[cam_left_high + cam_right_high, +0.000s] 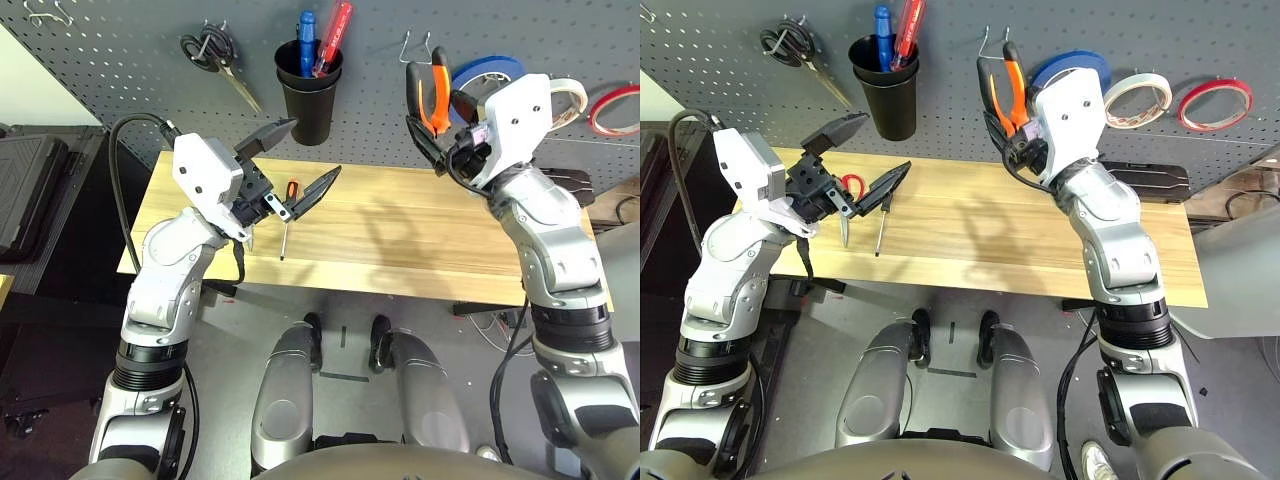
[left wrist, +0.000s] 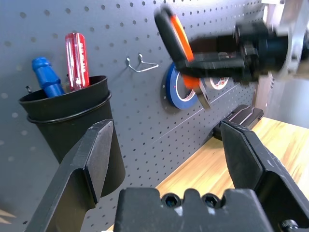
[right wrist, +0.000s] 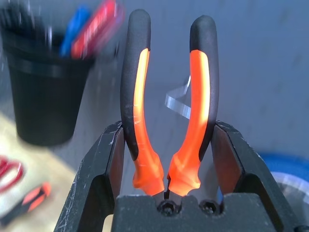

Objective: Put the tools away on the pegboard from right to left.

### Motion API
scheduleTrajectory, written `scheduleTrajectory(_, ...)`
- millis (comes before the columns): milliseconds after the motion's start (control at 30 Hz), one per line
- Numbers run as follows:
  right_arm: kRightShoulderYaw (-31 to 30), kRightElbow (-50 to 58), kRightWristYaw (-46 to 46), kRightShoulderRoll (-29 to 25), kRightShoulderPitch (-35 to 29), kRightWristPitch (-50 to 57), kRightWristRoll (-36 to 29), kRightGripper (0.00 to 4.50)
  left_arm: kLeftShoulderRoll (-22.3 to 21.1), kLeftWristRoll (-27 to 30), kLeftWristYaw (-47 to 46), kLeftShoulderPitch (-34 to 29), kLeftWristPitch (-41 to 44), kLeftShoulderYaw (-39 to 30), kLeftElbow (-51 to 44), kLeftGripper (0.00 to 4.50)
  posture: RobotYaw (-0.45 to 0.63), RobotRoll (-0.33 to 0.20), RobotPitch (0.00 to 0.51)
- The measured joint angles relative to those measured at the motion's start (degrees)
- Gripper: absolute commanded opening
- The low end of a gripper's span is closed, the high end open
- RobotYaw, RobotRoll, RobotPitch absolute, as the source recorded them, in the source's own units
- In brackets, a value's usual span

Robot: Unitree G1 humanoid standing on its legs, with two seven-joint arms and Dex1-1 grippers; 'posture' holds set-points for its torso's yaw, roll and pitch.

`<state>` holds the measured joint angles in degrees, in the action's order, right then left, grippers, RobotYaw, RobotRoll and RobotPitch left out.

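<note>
The metal hook (image 3: 179, 100) is above the orange handles' joint in the right wrist view, so my right gripper should move the pliers about 8 cm toward the pegboard and lift them about 2 cm next, and it is too early to open.
My right gripper (image 1: 432, 125) is shut on the orange-and-black pliers (image 1: 433, 98), handles up, close in front of the dark grey pegboard (image 1: 120, 70). The pliers hang just below a bare metal hook (image 1: 415, 45); in the right wrist view that hook (image 3: 178, 101) shows between the pliers' handles (image 3: 140, 96). A white tape roll (image 1: 1137, 98) hangs on the board behind my right wrist. The slim screwdriver (image 1: 285, 225) lies on the wooden table (image 1: 420, 250), and the red-handled scissors (image 1: 852, 185) lie beside it. My left gripper (image 1: 312, 150) hovers open and empty above them.
Black-handled scissors (image 1: 212, 52) hang at the board's left. A black cup (image 1: 310, 95) holds a blue and a red handle. A blue tape roll (image 1: 492, 70) and a red one (image 1: 615, 108) hang to the right. A black case (image 1: 30, 190) stands left of the table.
</note>
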<state>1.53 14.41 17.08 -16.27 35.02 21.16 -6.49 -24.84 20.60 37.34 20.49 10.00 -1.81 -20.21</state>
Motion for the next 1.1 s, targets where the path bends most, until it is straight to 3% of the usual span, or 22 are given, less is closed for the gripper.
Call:
scheduleTrajectory(400,0.06,-7.56,-4.27,1.53,9.21,-6.88,1.82,2.91,-0.12,0.08,-0.25,1.35,0.39,-0.38,0.18,4.5,0.15,0.0,0.211)
scheduleTrajectory(1100,0.05,-30.17,-11.09,6.67,18.12,-24.18,5.22,2.91,-0.65,0.1,-0.25,1.7,0.47,-0.39,0.33,4.5,0.17,0.0,0.222)
